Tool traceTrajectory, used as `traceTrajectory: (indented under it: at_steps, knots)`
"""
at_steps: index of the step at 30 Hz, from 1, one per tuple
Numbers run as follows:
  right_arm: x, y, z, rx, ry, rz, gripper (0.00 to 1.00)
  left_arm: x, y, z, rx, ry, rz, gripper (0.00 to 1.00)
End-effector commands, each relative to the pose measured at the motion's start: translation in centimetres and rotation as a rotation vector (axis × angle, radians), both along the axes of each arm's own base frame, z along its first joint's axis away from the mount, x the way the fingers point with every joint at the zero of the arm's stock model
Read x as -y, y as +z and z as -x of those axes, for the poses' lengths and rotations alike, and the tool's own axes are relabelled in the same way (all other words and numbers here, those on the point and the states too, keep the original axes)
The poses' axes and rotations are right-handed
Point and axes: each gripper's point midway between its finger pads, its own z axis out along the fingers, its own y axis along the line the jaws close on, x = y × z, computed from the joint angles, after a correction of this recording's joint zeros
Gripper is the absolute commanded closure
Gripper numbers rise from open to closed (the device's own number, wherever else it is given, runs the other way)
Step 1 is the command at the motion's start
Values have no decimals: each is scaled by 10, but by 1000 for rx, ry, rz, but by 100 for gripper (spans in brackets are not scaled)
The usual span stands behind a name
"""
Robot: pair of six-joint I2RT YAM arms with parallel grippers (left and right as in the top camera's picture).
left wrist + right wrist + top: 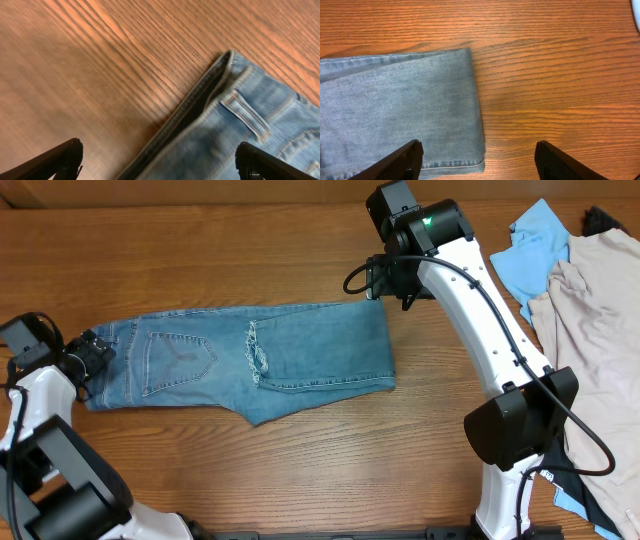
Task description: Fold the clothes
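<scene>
The left gripper should next fold one end of the jeans [250, 360] over toward the opposite fold edge. It needs to grab the jeans there by the waistband edge [98, 364] first.
The faded light-blue jeans [250, 360] lie flat on the wooden table, folded into a band, waistband at the left, fold edge at the right. My left gripper [92, 352] is open just above the waistband corner [227, 107], one finger over the wood, the other over the denim. My right gripper [385, 280] is open above the jeans' right end, whose near corner [465, 100] shows between its fingers in the wrist view. Neither gripper holds anything.
A sky-blue shirt [530, 250] and a large beige garment [600, 330] are heaped at the table's right side, beside the right arm's base. Bare wood [200, 250] lies behind and in front of the jeans.
</scene>
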Motion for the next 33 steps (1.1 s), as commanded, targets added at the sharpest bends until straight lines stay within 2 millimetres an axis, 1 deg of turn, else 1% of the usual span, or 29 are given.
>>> traceTrajectory:
  at_steps: [1, 5, 7, 10, 12, 14, 15, 17, 19, 20, 24, 25, 26, 27, 28, 29, 32, 33]
  knots:
    - [-3, 2, -1, 7, 7, -10, 25, 14, -20, -17, 49, -110, 105, 0]
    - [-3, 2, 0, 5, 0, -12, 25, 21, -48, -13, -1, -115, 160, 0]
    - [-3, 2, 0, 4, -1, -11, 25, 27, -61, -13, -12, -138, 198, 0]
    - [-3, 2, 0, 4, -4, -13, 25, 37, -78, -11, -25, -163, 255, 4]
    - [-3, 2, 0, 3, -4, -12, 25, 43, -88, -10, -33, -170, 291, 9]
    - [-3, 2, 1, 1, -4, -11, 25, 49, -94, -11, -30, -185, 323, 11]
    - [-3, 2, 1, 0, -4, -11, 25, 52, -96, -11, -26, -198, 335, 17]
    - [-2, 2, 1, 0, -4, -11, 25, 56, -96, -13, -18, -235, 343, 39]
    - [-3, 2, 1, 1, -4, -11, 25, 57, -96, -13, -16, -242, 344, 52]
    - [-3, 2, 1, 1, -5, -11, 25, 57, -96, -13, -16, -242, 345, 55]
    - [-3, 2, 1, 1, -8, -12, 25, 58, -97, -11, -22, -241, 349, 57]
    - [-3, 2, 1, 1, -8, -12, 25, 58, -97, -11, -22, -241, 349, 60]
    - [-2, 2, 1, 1, -8, -12, 25, 57, -97, -11, -22, -241, 349, 69]
    - [-2, 2, 1, 0, -8, -11, 25, 57, -97, -11, -22, -241, 349, 75]
    - [-2, 2, 1, 0, -8, -11, 25, 57, -97, -11, -21, -240, 349, 83]
    - [-2, 2, 1, 1, -8, -12, 25, 57, -97, -12, -21, -240, 348, 95]
    - [-2, 2, 0, 4, -10, -10, 25, 55, -91, -15, -9, -240, 354, 96]
    - [0, 2, -2, 11, -16, -11, 25, 50, -82, -18, -5, -234, 351, 96]
